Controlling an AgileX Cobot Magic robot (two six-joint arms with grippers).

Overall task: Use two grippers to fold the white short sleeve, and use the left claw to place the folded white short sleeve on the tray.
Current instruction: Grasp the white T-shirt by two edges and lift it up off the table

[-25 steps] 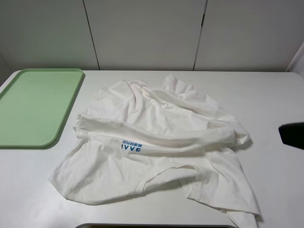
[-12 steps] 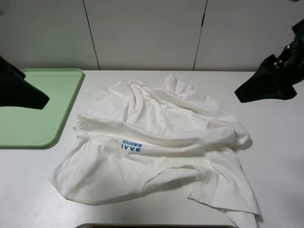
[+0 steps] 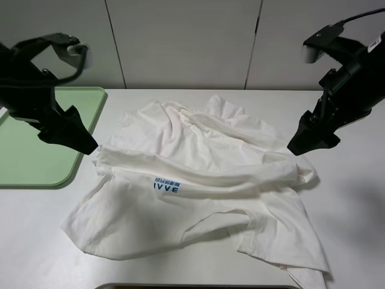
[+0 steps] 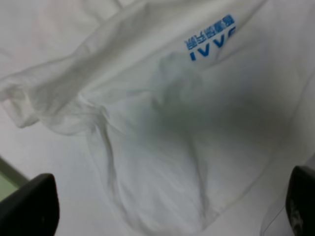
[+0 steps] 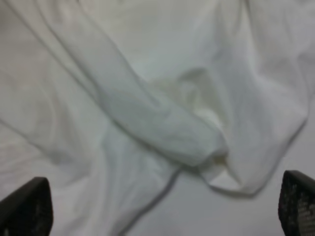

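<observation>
My right gripper will next take hold of that fold's end [image 3: 305, 171], because a rolled fold stands up at the shirt's edge and the rumpled cloth [image 3: 283, 220] around it lies lower.
The white short sleeve [image 3: 198, 174] lies crumpled and spread on the table, with its blue "IVVE" lettering [image 3: 165, 185] facing up. The pale-green tray [image 3: 36, 132] sits empty at the far left. My left gripper [image 3: 81, 141] hangs just above the shirt's left edge, beside the tray. In the left wrist view its fingers [image 4: 29, 209] stand wide apart over the cloth [image 4: 162, 123] near the lettering [image 4: 211, 39]. My right gripper [image 3: 301, 143] hangs over the shirt's right edge. In the right wrist view its fingers [image 5: 24, 209] stand wide apart above a rolled fold [image 5: 147, 108]. Neither holds anything.
The white table [image 3: 349, 198] runs out to the right and front of the shirt. A white panelled wall [image 3: 186, 42] stands behind it. A dark edge [image 3: 180, 286] shows at the table's front.
Both arms have swung in from the sides and come down toward the shirt's left and right edges. The shirt and tray have not moved.
</observation>
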